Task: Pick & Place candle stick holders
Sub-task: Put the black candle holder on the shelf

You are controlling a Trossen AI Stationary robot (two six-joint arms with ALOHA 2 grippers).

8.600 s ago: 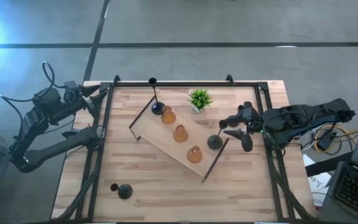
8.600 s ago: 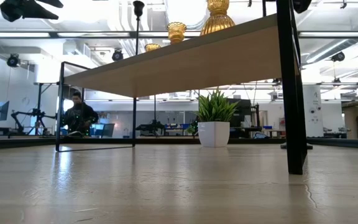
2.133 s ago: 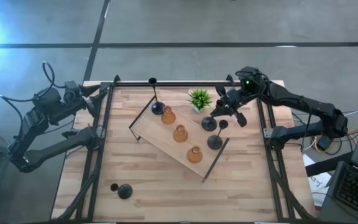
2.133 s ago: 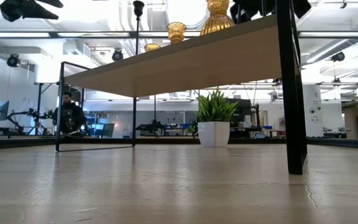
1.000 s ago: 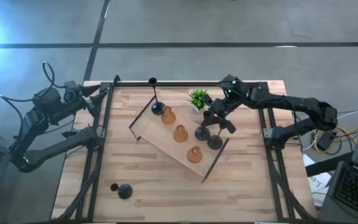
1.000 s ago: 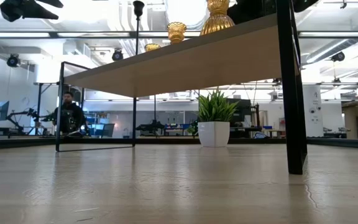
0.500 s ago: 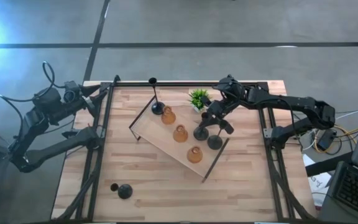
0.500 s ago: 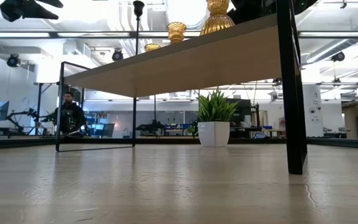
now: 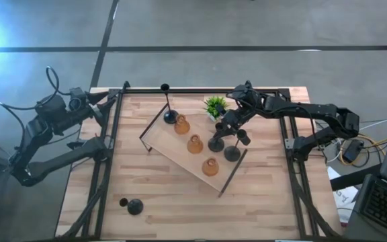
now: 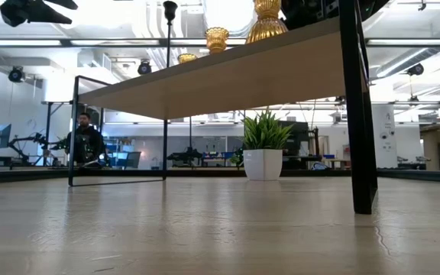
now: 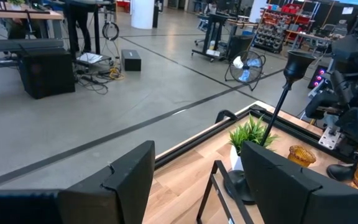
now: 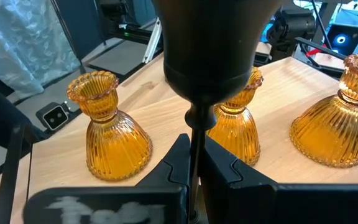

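Note:
The black holder's base is flat on the shelf inside the shelf's far edge and the holder would stand, so it is time for my right gripper to open now.
A light wooden tray stands slantwise mid-table on dark legs. On it stand three amber candle stick holders, a tall black holder at its far-left end, and a black holder at its right end. My right gripper is over the tray's right part, shut on another black holder. One more black holder stands upright near the table's front left. My left gripper waits open at the far-left edge. My right gripper pinches the black holder's thin stem between its two fingers, just below the cup. The fingers come from the table's right and lie across the stem. The round base is over the tray; whether it touches the tray cannot be told.
A small green potted plant stands just beyond the tray's far edge, close to my right arm. In the low view the tray's dark leg rises at the right. The near half of the table is bare wood apart from the holder standing at the left.
My right gripper has crept a little toward the table's left with the black holder, staying shut on it over the tray's right part.

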